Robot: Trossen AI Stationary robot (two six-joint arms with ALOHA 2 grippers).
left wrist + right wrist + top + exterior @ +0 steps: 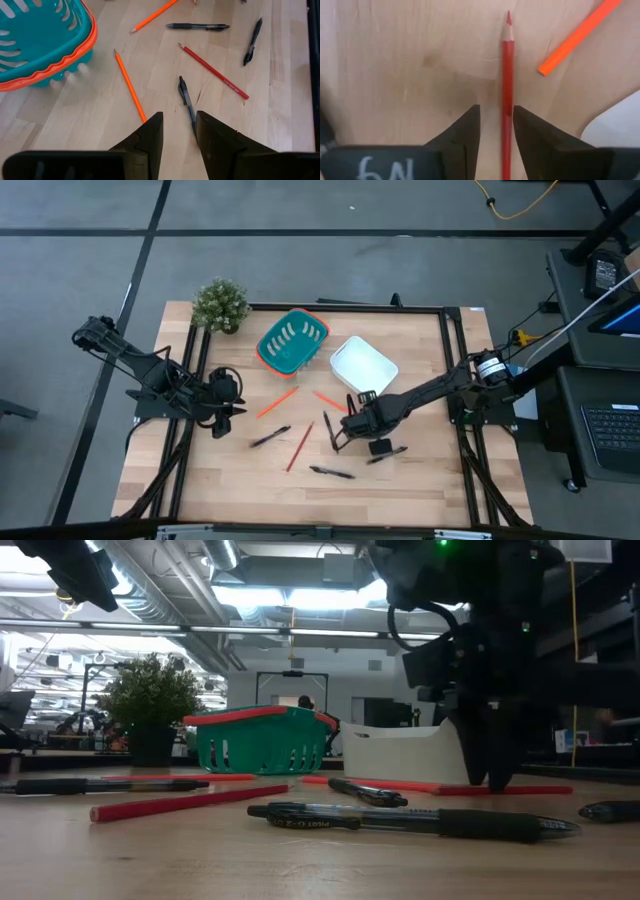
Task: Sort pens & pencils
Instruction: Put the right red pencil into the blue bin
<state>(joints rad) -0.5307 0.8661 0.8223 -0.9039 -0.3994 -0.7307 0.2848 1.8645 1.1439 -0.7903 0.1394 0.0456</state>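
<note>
My right gripper will next grab the red pencil's red body (507,115), to sort it into the teal basket.
Several black pens lie flat on the wooden table: one (270,437) left of centre, one (330,472) near the front, one (385,453) by my right gripper. Orange pencils (278,402) (328,400) and a red pencil (299,446) lie among them. My right gripper (345,432) is open and low at the table, pointing down. Its fingers stand on either side of another red pencil (507,75), which runs along the gap. My left gripper (228,406) is open near the table's left edge, with a pen (186,100) and an orange pencil (129,85) ahead of it. My right gripper comes from above, with a finger on each side of the red pencil's shaft (507,115), which lies flat on the table. The pencil sits close against one finger (530,135). Whether they touch I cannot tell.
A teal basket with an orange rim (292,342) and a white rectangular bin (363,365) stand at the far middle. A potted plant (220,305) is at the far left corner. A small black camera is mounted on my right gripper. A black frame borders the table.
</note>
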